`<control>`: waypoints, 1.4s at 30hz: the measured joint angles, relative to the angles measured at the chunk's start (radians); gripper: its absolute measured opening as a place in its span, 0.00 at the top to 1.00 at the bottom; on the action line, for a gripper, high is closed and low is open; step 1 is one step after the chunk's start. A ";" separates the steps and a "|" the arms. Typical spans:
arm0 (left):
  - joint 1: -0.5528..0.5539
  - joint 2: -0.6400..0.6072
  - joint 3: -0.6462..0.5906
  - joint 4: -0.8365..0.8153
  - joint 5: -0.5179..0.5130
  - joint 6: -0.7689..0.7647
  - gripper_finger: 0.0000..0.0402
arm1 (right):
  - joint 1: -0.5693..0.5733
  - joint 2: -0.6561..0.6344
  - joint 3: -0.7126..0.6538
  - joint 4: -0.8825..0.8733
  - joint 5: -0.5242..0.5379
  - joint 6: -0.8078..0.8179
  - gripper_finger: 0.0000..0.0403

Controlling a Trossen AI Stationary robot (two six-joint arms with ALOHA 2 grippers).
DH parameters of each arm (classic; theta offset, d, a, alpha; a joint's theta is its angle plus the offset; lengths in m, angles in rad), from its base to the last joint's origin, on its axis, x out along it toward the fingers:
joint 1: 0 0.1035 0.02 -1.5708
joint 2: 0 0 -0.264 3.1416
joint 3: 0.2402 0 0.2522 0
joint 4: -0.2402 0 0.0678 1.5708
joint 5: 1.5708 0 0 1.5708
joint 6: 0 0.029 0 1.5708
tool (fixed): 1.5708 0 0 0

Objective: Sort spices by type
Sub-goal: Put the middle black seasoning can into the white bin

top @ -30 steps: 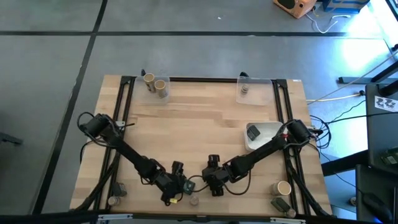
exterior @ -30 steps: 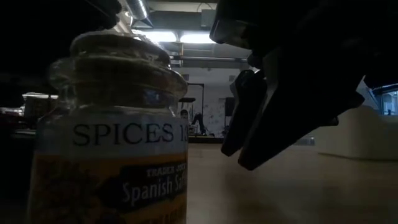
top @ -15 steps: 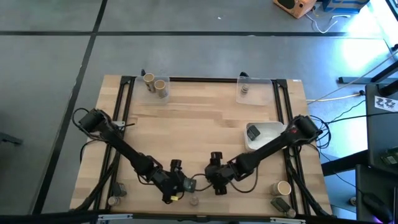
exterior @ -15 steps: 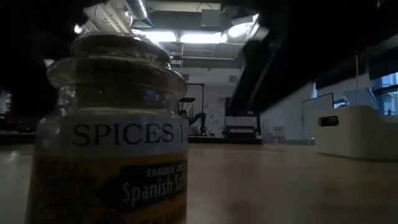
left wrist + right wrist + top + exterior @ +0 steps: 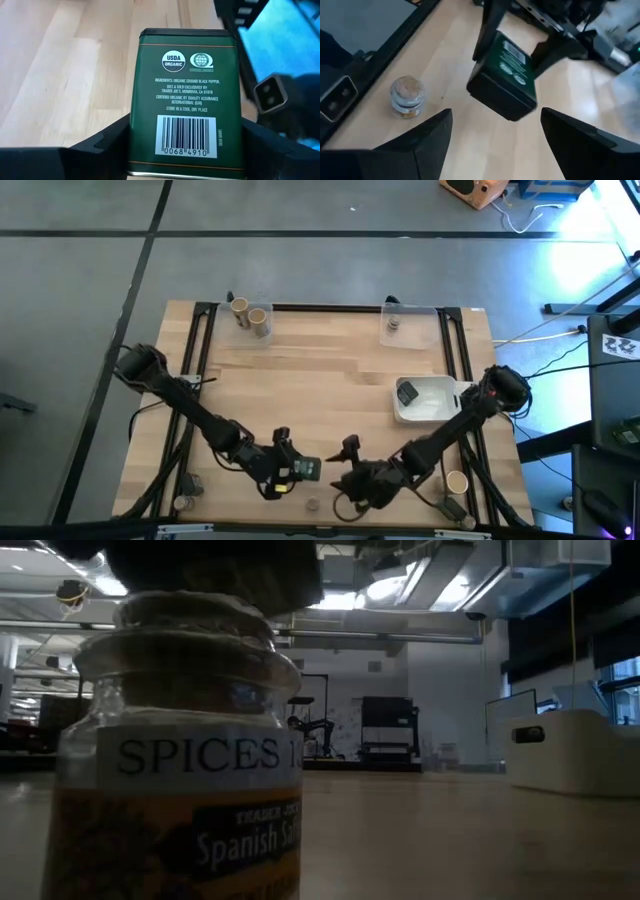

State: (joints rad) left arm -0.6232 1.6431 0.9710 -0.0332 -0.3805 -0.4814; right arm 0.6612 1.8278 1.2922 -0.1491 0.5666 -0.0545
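My right gripper should move about 3 cm across toward the tin in my left gripper, and about 1 cm up, before closing on the green tin (image 5: pixel 306 468), since bare wood shows between the tin and my fingers.
My left gripper (image 5: pixel 292 470) is shut on a dark green boxy spice tin (image 5: pixel 306 468) near the table's near edge. In the left wrist view the tin's label and barcode face (image 5: pixel 186 100) fills the space between my fingers. My right gripper (image 5: pixel 342 467) stands open just right of the tin and touches nothing. Its wrist view shows the tin (image 5: pixel 504 75) and a small cork-topped jar (image 5: pixel 406 97). That jar (image 5: pixel 313 503) stands upright on its base at the near edge, and it looms in the low view (image 5: pixel 180 750). My left gripper pinches the tin between its two fingers (image 5: pixel 112 140), one on each narrow side at the barcode end (image 5: pixel 186 145). The fingers come from the table's left and lie along the tin. The tin is lifted clear of the table and tilted (image 5: pixel 504 75).
Two tan cylinders (image 5: pixel 250 314) stand upright in a clear tray at the far left, and a small jar (image 5: pixel 393 326) sits in a tray at the far right. A white dish (image 5: pixel 438 402) holds a dark pack (image 5: pixel 407 392). A tan cylinder (image 5: pixel 456 482), a dark pack (image 5: pixel 451 508) and a jar (image 5: pixel 182 502) sit near the front corners.
My right gripper has risen and has left the low view, where it showed beside the jar a second ago. My left gripper has kept the tin and has risen with it.
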 joint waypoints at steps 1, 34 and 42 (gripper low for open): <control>0.002 -0.005 0.000 0.006 0.000 -0.006 0.35 | 0.003 0.000 0.000 0.009 0.014 -0.025 0.25; 0.031 -0.016 0.002 0.083 0.037 -0.064 0.34 | -0.064 0.075 0.000 0.234 -0.048 -0.618 0.62; 0.066 -0.018 0.000 0.097 0.071 -0.057 0.34 | -0.049 0.075 0.000 0.222 0.009 -0.589 0.62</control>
State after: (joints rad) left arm -0.5570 1.6249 0.9714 0.0639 -0.3098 -0.5388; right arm 0.6125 1.9026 1.2919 0.0731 0.5760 -0.6438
